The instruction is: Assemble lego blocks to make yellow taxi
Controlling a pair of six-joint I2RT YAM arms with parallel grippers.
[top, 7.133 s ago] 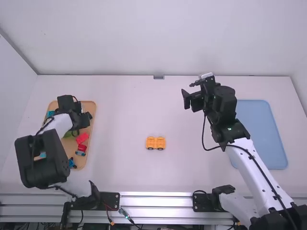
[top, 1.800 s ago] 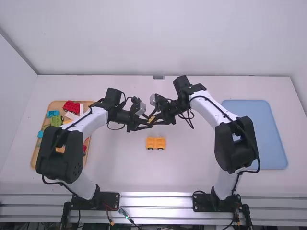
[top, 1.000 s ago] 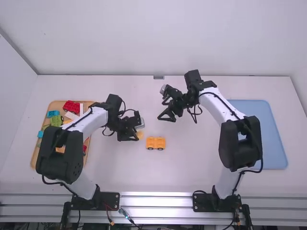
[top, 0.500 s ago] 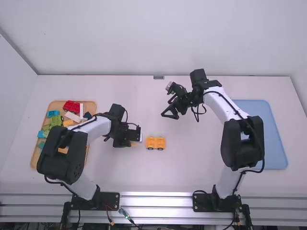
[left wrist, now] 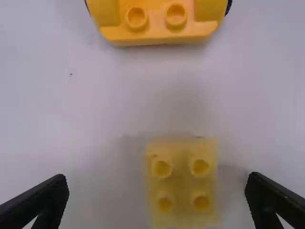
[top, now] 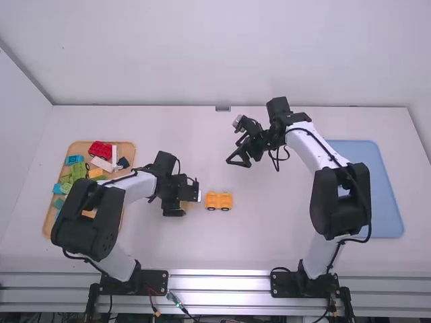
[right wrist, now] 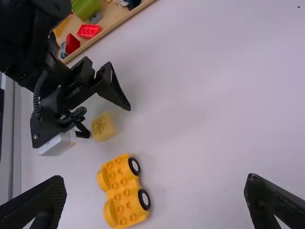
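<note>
My left gripper grabs the light yellow block by its sides next, so that the block's bottom stays free to join the yellow car base.
My left gripper point(top: 186, 204) is low over the table, left of the yellow car base point(top: 219, 200). In the left wrist view, my left gripper point(left wrist: 157, 191) stands wide open. A small yellow block point(left wrist: 182, 183), studs up, lies between its fingers with a gap on each side; the wheeled car base point(left wrist: 159, 21) lies beyond it. My right gripper point(top: 233, 154) is raised behind and right of the base. In the right wrist view, my right gripper point(right wrist: 155, 193) is open and holds nothing; the block point(right wrist: 103, 127) appears to rest on the table near the base point(right wrist: 125, 193).
A wooden tray point(top: 128, 156) with several coloured blocks stands at the left, partly under the left arm. A flat blue tray point(top: 387, 195) lies at the right behind the right arm.
Both grippers met at the small yellow block behind the base. The right has since backed off to the right; the left has come forward and left with the block. The base has not moved.
</note>
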